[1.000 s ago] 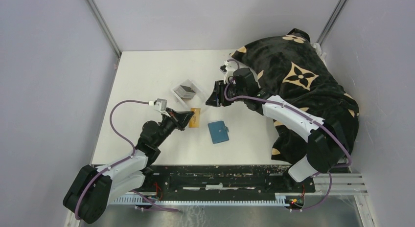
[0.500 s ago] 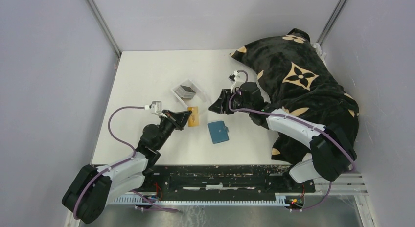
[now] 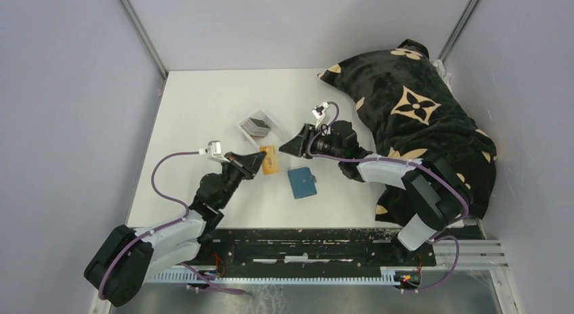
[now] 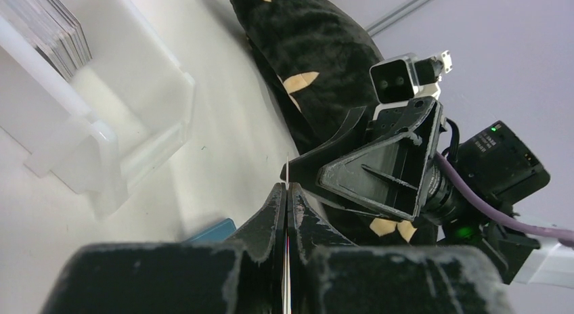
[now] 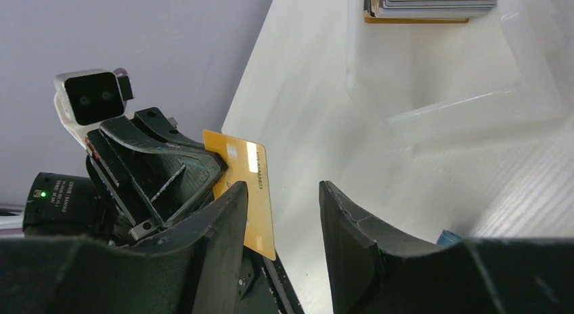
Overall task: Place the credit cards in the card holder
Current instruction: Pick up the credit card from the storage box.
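Note:
The opposite edge of the gold credit card should stay free to go into the holder, so next I should grab the card with my right gripper by its exposed edge.
My left gripper is shut on one gold credit card, held on edge above the table; in the left wrist view only the card's thin edge shows between the closed fingers. My right gripper stands open, facing it from the right. In the right wrist view the gold card shows just past the left finger, at the edge of the gap. The teal card holder lies closed on the table below both grippers. A stack of other credit cards stands in a clear tray.
A black cushion with tan flower prints fills the right side of the table, behind the right arm. The clear tray is just beyond the held card. Walls enclose the table on three sides.
My right gripper has swung down and left, closing in on the card. The left gripper has shifted a little with the card still in it.

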`<state>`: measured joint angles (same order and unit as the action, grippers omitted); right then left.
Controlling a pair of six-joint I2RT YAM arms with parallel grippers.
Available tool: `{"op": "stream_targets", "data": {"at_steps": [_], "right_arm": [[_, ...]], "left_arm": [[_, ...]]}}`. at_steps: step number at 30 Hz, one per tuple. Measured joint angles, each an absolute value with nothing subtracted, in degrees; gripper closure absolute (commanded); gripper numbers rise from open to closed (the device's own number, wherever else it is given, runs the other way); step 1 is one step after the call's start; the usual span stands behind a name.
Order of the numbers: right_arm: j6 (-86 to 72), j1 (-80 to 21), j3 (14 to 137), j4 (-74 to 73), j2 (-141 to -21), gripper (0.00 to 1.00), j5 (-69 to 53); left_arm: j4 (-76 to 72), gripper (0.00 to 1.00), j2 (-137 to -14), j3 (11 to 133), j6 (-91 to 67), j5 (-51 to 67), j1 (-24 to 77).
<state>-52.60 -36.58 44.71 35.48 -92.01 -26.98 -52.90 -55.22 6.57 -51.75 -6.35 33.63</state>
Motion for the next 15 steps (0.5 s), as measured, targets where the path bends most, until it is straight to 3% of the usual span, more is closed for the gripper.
{"op": "stream_targets", "data": {"at_steps": [15], "right_arm": [[-62.1,-36.6,44.4,50.7,-99.9,0.52,-32.5]], "left_arm": [[-56.1,0.97,-60.9,7.2,-56.8,-8.5,33.9]]}}
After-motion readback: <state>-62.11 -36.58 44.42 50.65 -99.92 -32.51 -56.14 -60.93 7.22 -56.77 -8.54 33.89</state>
